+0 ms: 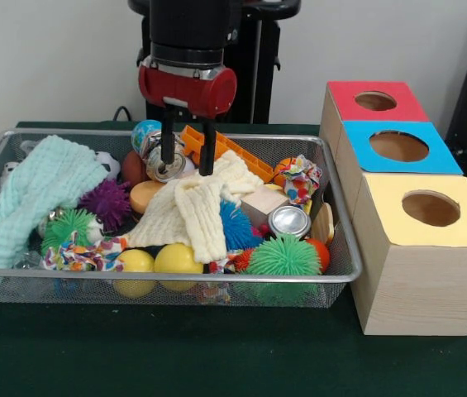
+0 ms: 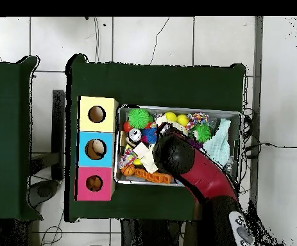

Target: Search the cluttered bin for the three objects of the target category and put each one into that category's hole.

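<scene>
The cream cloth (image 1: 188,215) lies slack over the clutter. My gripper will pinch the cloth next by the raised fold at its middle (image 1: 200,187).
The wire mesh bin (image 1: 175,279) sits at the left of the table, full of clutter; it also shows in the overhead view (image 2: 234,114). My gripper (image 1: 188,165) hangs open over the bin's back middle, above a cream cloth (image 1: 188,215), with a lying silver can (image 1: 164,168) at one finger. It holds nothing. No tiger toy shows clearly. An orange rounded thing (image 1: 282,168) peeks out behind a patterned cloth scrap (image 1: 302,179), and I cannot tell what it is. The red box's hole (image 1: 375,101) is at the far right, and shows from above too (image 2: 94,183).
Blue-panelled box (image 1: 398,124) and yellow-panelled box (image 1: 419,248) stand in a row with the red one, right of the bin. In the bin: a mint towel (image 1: 35,194), green spiky balls (image 1: 283,256), a purple spiky ball (image 1: 107,203), yellow balls (image 1: 175,258), an upright can (image 1: 289,222).
</scene>
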### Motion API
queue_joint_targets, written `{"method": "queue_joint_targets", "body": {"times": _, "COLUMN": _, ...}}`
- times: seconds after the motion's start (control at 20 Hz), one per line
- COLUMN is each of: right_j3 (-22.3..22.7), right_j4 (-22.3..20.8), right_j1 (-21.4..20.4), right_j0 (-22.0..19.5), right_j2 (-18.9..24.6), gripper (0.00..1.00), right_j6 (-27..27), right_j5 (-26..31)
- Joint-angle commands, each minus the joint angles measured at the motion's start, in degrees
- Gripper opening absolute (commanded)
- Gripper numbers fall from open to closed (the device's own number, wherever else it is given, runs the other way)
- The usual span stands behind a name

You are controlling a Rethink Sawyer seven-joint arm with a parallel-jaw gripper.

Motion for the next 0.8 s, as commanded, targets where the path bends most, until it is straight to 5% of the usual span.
{"method": "queue_joint_targets", "body": {"times": 0.05, "right_j3": -1.8, "right_j4": 2.38, "right_j1": 3.19, "right_j0": -0.14, "right_j2": 2.58, "gripper": 1.0, "right_j6": 12.84, "right_j5": 0.11}}
{"method": "queue_joint_targets", "body": {"times": 0.8, "right_j3": 1.46, "right_j4": -1.84, "right_j1": 8.87, "right_j0": -6.79, "right_j2": 11.58, "gripper": 1.0, "right_j6": 13.75, "right_j5": -14.0}}
